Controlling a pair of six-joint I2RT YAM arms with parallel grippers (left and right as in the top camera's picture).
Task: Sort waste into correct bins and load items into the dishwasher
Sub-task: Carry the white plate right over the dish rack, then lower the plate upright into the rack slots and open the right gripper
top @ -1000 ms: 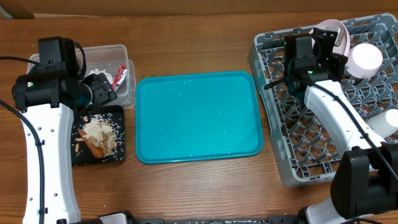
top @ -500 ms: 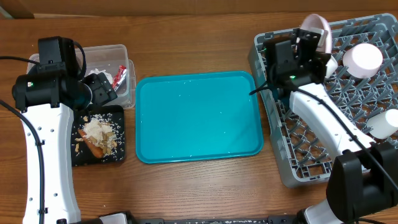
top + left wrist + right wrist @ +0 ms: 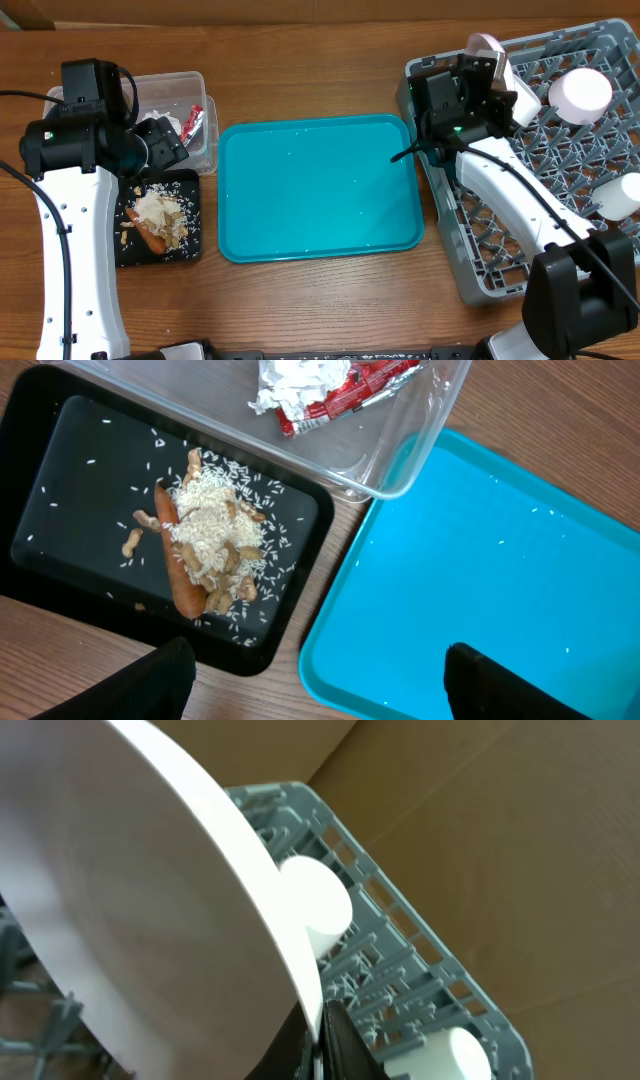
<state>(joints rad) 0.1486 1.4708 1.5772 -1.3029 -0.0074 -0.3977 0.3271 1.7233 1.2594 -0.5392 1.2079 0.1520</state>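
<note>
The pale pink plate [image 3: 487, 46] would stand in the dish rack's corner: it is on edge above the rack's wires, so my right gripper needs to open.
My right gripper [image 3: 492, 72] is shut on the rim of a pale pink plate [image 3: 487, 46], held on edge over the far left corner of the grey dish rack [image 3: 520, 250]. In the right wrist view the plate [image 3: 150, 910] fills the left side, pinched between the fingers [image 3: 325, 1040]. A pink cup [image 3: 585, 92] and a white cup [image 3: 622, 196] sit in the rack. My left gripper [image 3: 315, 690] is open and empty above the black tray [image 3: 60, 550] of rice and carrot, left of the teal tray [image 3: 480, 590].
A clear plastic bin [image 3: 190, 92] holds crumpled wrappers [image 3: 320, 385] at the back left. The teal tray [image 3: 320, 190] lies in the middle of the table. A cardboard wall stands behind the rack.
My right gripper has carried the plate leftwards, from over the rack's far middle to its far left corner. The left arm has not moved.
</note>
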